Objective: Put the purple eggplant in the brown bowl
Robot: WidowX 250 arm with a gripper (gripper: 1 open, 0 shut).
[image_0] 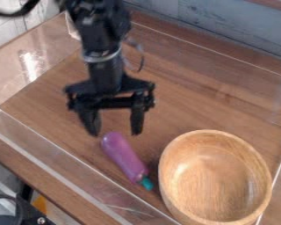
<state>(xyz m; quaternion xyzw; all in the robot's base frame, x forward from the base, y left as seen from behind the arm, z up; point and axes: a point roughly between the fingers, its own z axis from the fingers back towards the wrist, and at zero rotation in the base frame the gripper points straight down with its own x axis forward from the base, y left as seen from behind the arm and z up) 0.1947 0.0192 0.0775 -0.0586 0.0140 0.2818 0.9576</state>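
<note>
My gripper grabs the purple eggplant by its blunt end (115, 141) next. That leaves the eggplant's teal stem tip free to point into the brown bowl (216, 177).
The purple eggplant (126, 156) lies on the wooden table near the front, its teal stem tip (146, 183) pointing toward the lower right. Just right of it stands the brown bowl (216, 177), wide, wooden and with nothing inside. My black gripper (110, 118) points down just above and behind the eggplant's blunt end. Its two fingers (84, 116) are spread wide apart, open, with nothing between them.
Clear acrylic walls (61, 171) fence the wooden table on all sides. A small clear acrylic stand (84, 26) sits at the back left corner, partly behind the arm. Black cables (8, 211) lie outside the front left wall.
</note>
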